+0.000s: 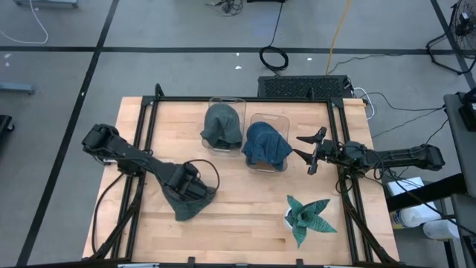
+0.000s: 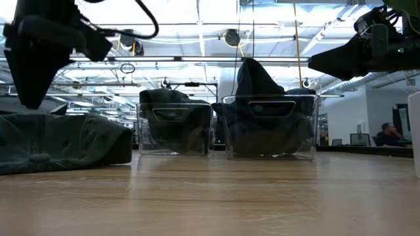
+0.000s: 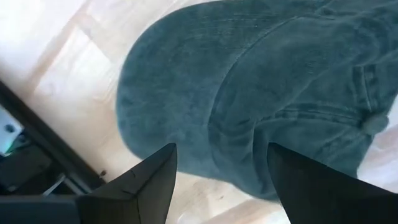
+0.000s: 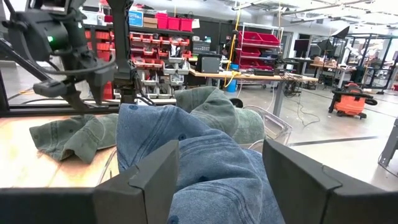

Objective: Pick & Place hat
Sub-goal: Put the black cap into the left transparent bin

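Note:
The dark green hat goes in the clear bin, so my left gripper will next grab it by the seam between brim and top (image 3: pixel 222 144).
A dark green hat (image 1: pixel 184 207) lies flat on the wooden table at the near left; it also shows in the left wrist view (image 3: pixel 249 93) and the low view (image 2: pixel 59 144). My left gripper (image 1: pixel 197 190) points down just above the hat's far part, open, its fingers (image 3: pixel 149 186) standing apart over the crown without touching it. At the table's right my right gripper (image 1: pixel 301 152) waits level and open, facing a blue hat (image 4: pixel 186 155) that sits in a clear bin (image 1: pixel 256 119). Another green hat (image 1: pixel 223 125) sits in the bin (image 1: pixel 216 100) to its left.
The two clear bins stand side by side at the table's far middle. A green artificial plant (image 1: pixel 306 216) lies near the front right. Black frame rails (image 1: pixel 141 126) run along the table's left and right sides. Bare wood lies between the hat and the plant.

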